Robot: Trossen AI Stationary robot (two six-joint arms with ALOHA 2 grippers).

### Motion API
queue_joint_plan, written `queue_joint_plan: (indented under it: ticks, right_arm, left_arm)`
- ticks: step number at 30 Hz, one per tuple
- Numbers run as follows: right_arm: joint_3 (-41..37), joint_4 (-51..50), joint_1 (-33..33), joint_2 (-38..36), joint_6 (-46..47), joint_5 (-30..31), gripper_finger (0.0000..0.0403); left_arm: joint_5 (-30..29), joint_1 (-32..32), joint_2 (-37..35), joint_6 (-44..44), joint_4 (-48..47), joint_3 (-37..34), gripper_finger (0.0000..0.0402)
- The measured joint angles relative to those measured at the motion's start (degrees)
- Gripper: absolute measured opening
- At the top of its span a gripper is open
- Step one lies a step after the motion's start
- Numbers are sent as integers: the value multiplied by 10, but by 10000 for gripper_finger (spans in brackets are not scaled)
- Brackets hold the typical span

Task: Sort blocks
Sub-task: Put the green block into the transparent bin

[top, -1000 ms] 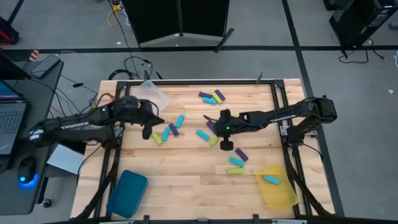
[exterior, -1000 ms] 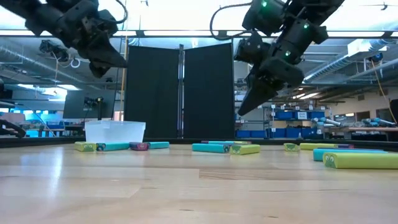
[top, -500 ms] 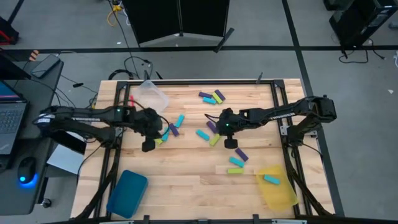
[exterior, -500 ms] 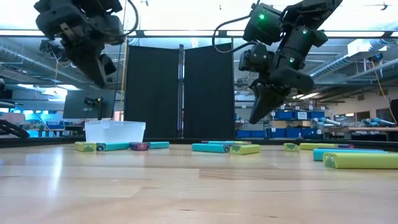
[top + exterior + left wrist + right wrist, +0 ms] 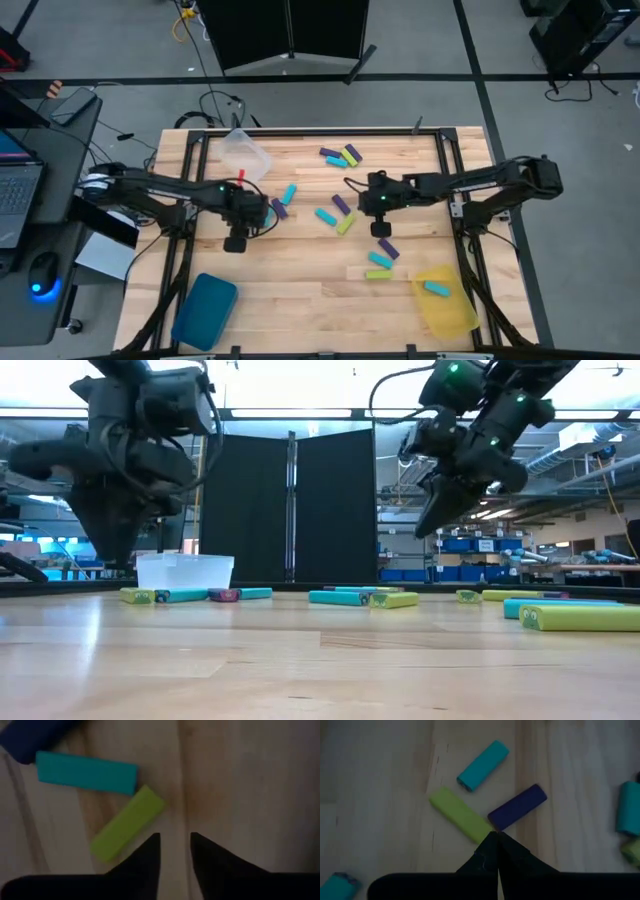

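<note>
Empty wood shows between my left gripper's fingers, short of the yellow-green block (image 5: 127,822), so it should first lower about 5 cm toward the block and only then close on it.
Small cyan, purple and yellow-green blocks lie flat, scattered over the wooden table (image 5: 300,290). My left gripper (image 5: 175,845) points straight down, open by a narrow gap over bare wood, above the table (image 5: 115,550). A yellow-green block (image 5: 127,822) and a cyan block (image 5: 87,772) lie just beside its fingers. My right gripper (image 5: 496,840) is shut and slants down above a yellow-green block (image 5: 460,815), a purple block (image 5: 517,806) and a cyan block (image 5: 482,765). In the low view it hangs well clear of the table (image 5: 435,520).
A clear tray (image 5: 245,152) stands at the far left, a teal tray (image 5: 205,310) at the near left. A yellow tray (image 5: 445,305) at the near right holds one cyan block (image 5: 436,288). More blocks lie at the far middle (image 5: 340,155) and near right (image 5: 380,262).
My left gripper has come away from the clear tray toward the table's near edge, sunk, and tipped from slanting to pointing straight down. My right gripper has drawn back toward the table's right edge, staying shut. No block has moved.
</note>
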Motion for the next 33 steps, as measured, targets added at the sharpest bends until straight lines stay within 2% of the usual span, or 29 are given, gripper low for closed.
queue_joint_plan:
  ticks: [5, 9, 20, 33]
  right_arm:
    - [-21, 0, 0, -48, 0, 0, 9]
    - [-33, 1, 0, -73, 5, 0, 9]
    - [-63, 21, 7, -89, 26, -9, 9]
    - [-64, 25, 21, -89, 34, -8, 10]
  left_arm:
    - [-61, 0, 24, 52, 0, 20, 183]
    - [-66, 0, 46, 90, 0, 29, 210]
    - [-81, 5, 127, 165, 8, 28, 214]
    - [-76, 5, 183, 166, 12, 30, 214]
